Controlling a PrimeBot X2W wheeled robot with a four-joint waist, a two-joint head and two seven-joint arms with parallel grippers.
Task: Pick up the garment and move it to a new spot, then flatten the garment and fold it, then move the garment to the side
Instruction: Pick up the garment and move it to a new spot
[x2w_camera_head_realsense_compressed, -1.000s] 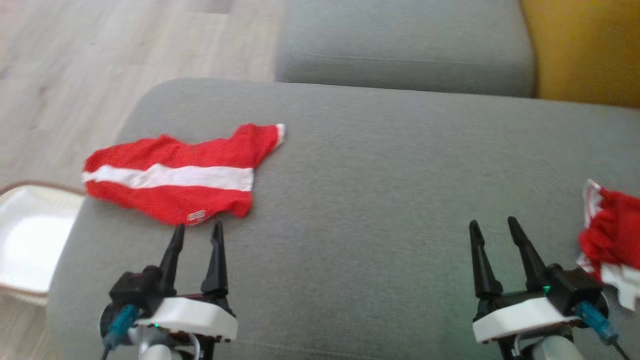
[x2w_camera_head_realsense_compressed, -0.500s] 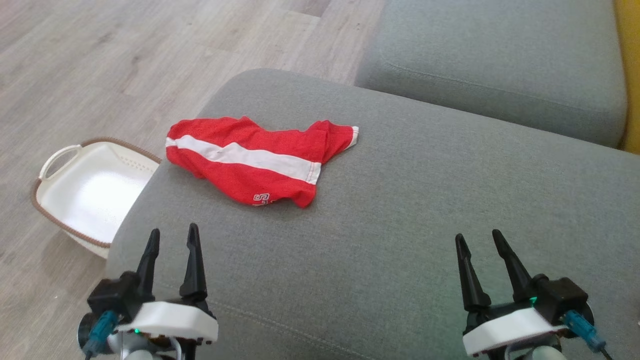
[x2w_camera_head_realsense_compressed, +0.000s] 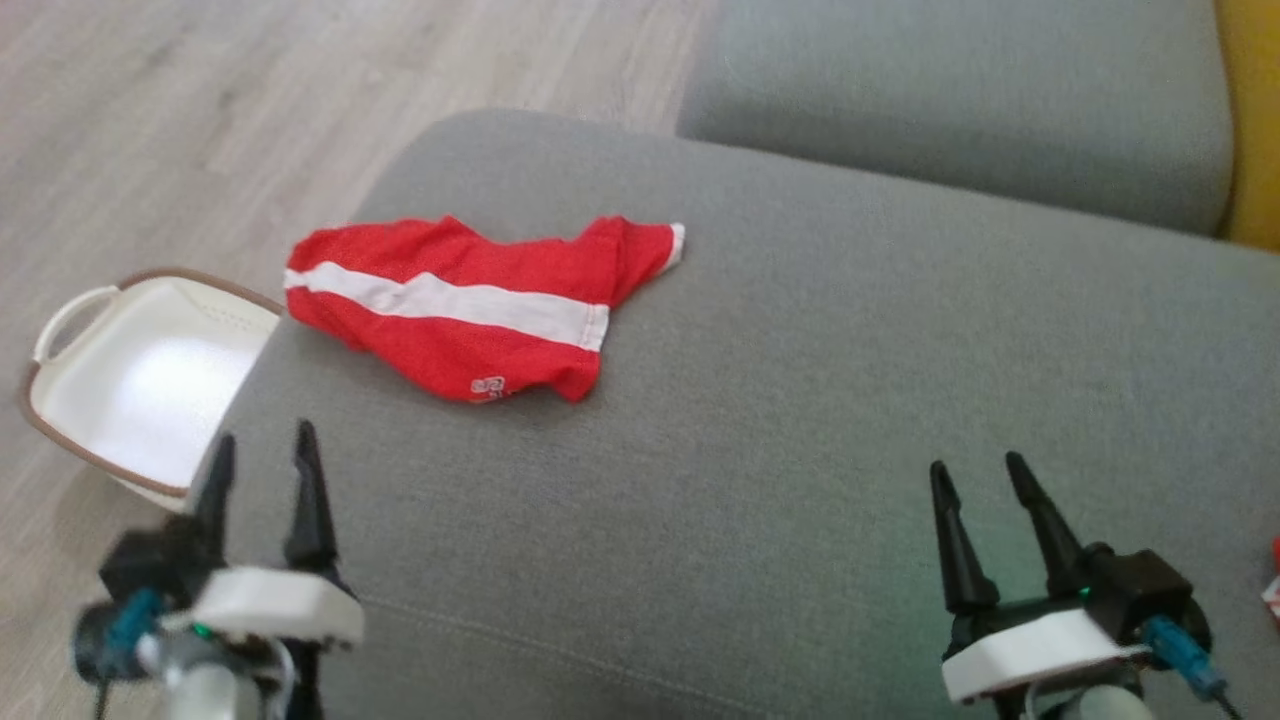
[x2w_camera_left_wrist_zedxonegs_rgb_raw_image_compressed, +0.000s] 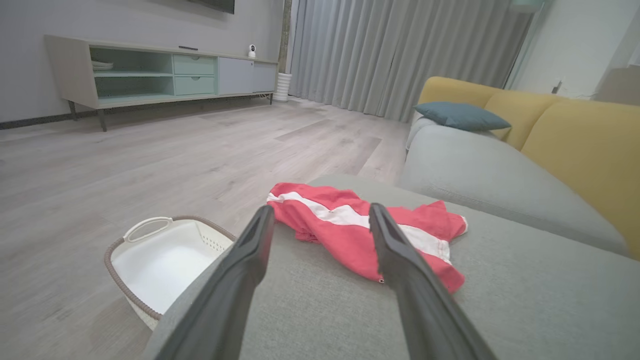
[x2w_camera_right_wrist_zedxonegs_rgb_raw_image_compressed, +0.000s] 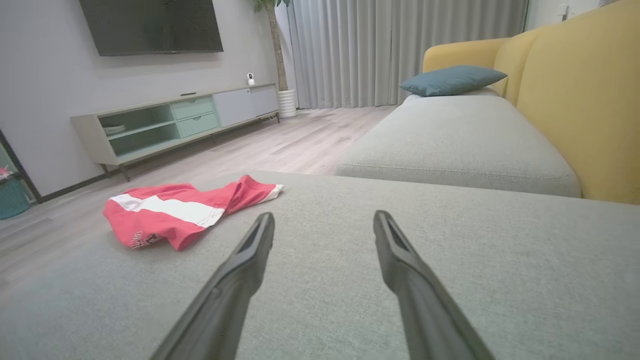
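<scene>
I will next grab the shorts (x2w_camera_head_realsense_compressed: 504, 342) with my left gripper by the raised fold along their white stripe (x2w_camera_head_realsense_compressed: 420, 283), so that they can go to a new spot.
The garment (x2w_camera_head_realsense_compressed: 470, 305) is a pair of red shorts with a white stripe, lying folded on the far left part of a grey sofa cushion (x2w_camera_head_realsense_compressed: 800, 420). It also shows ahead of the fingers in the left wrist view (x2w_camera_left_wrist_zedxonegs_rgb_raw_image_compressed: 350, 230) and off to the left in the right wrist view (x2w_camera_right_wrist_zedxonegs_rgb_raw_image_compressed: 175, 212). My left gripper (x2w_camera_head_realsense_compressed: 262, 450) hovers open near the cushion's front left corner, a short way in front of the garment. My right gripper (x2w_camera_head_realsense_compressed: 980, 475) stands open over bare cushion at the lower right, far from the garment. Both hold nothing.
A white basket (x2w_camera_head_realsense_compressed: 130, 380) with a brown rim sits on the wooden floor beside the cushion's left edge. A second grey seat (x2w_camera_head_realsense_compressed: 950, 110) and a yellow backrest (x2w_camera_head_realsense_compressed: 1250, 120) lie beyond. A scrap of red cloth (x2w_camera_head_realsense_compressed: 1272, 580) peeks in at the right edge.
The camera has swung left, so the other red cloth at the right has nearly left the picture and the basket shows more fully. The left gripper has drawn left; both stay open.
</scene>
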